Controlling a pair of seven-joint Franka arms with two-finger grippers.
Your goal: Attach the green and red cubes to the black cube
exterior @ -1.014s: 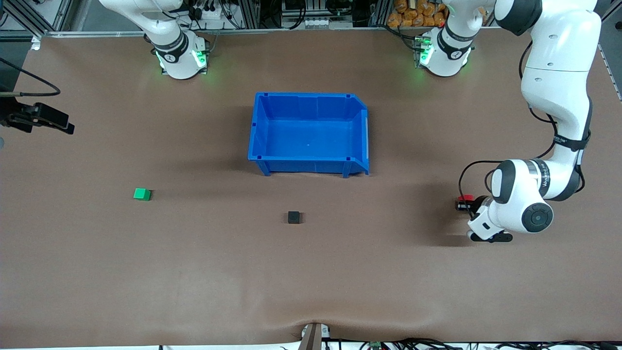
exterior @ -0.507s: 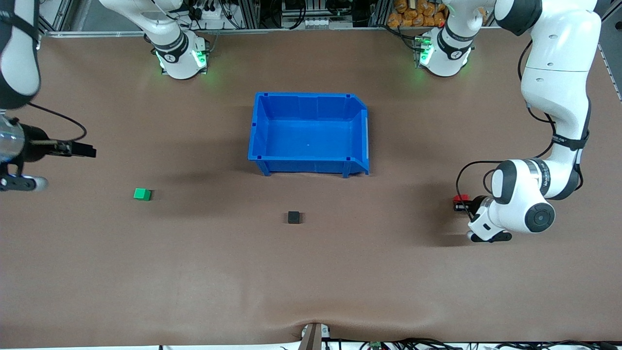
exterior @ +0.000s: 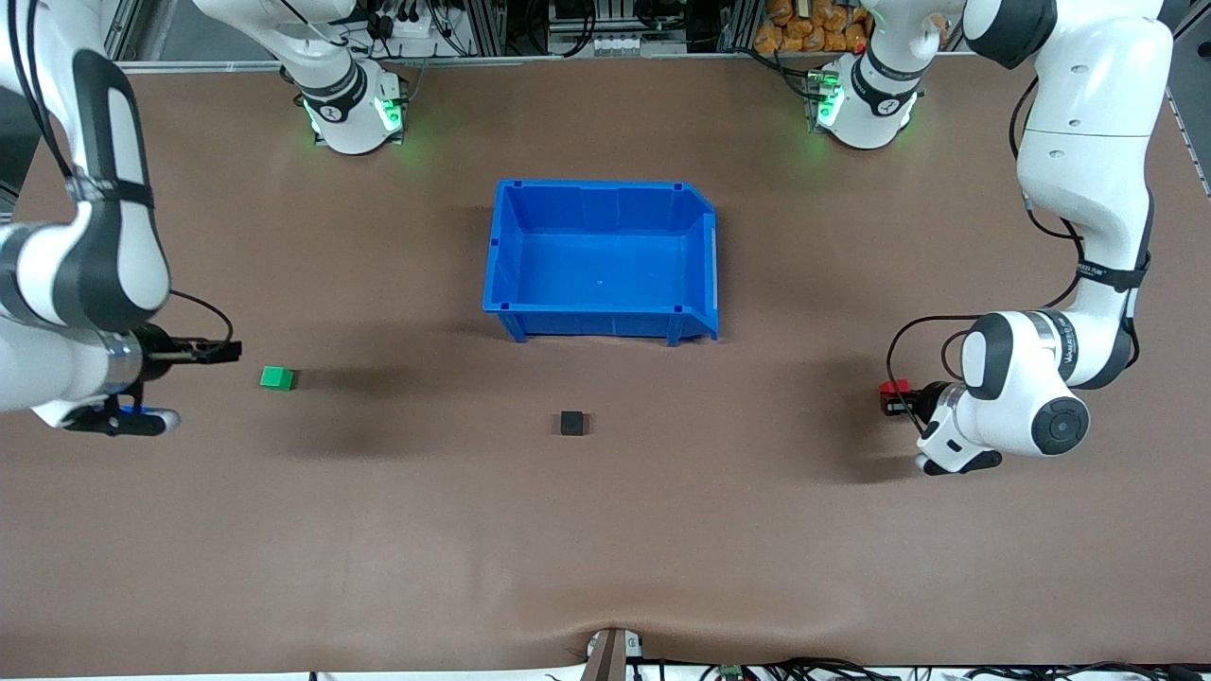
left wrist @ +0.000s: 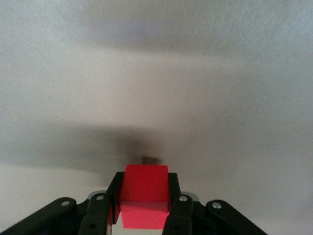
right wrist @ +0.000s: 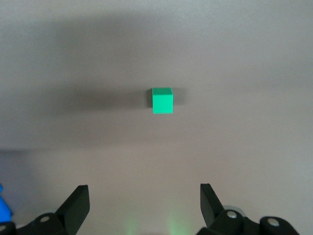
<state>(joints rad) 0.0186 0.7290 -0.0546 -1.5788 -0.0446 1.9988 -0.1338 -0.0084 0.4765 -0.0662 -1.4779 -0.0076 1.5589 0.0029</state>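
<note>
I need to attach the green cube (exterior: 277,378) to the black cube (exterior: 571,423), so I should next grab the green cube by its opposite sides with my right gripper.
The green cube (exterior: 277,378) lies on the table toward the right arm's end; it also shows in the right wrist view (right wrist: 162,100). My right gripper (exterior: 223,352) is open and empty, just short of the green cube. The black cube (exterior: 571,423) lies on the table nearer the front camera than the blue bin. My left gripper (exterior: 889,397) is shut on the red cube (exterior: 892,387), toward the left arm's end. In the left wrist view the red cube (left wrist: 145,196) sits between the fingers.
A blue bin (exterior: 501,274) stands empty in the middle of the table, farther from the front camera than the black cube. Both arms' bases stand along the table's edge farthest from the front camera.
My right arm has swung in from the table's end, bringing its open gripper close to the green cube. My left gripper with the red cube has shifted slightly toward the black cube.
</note>
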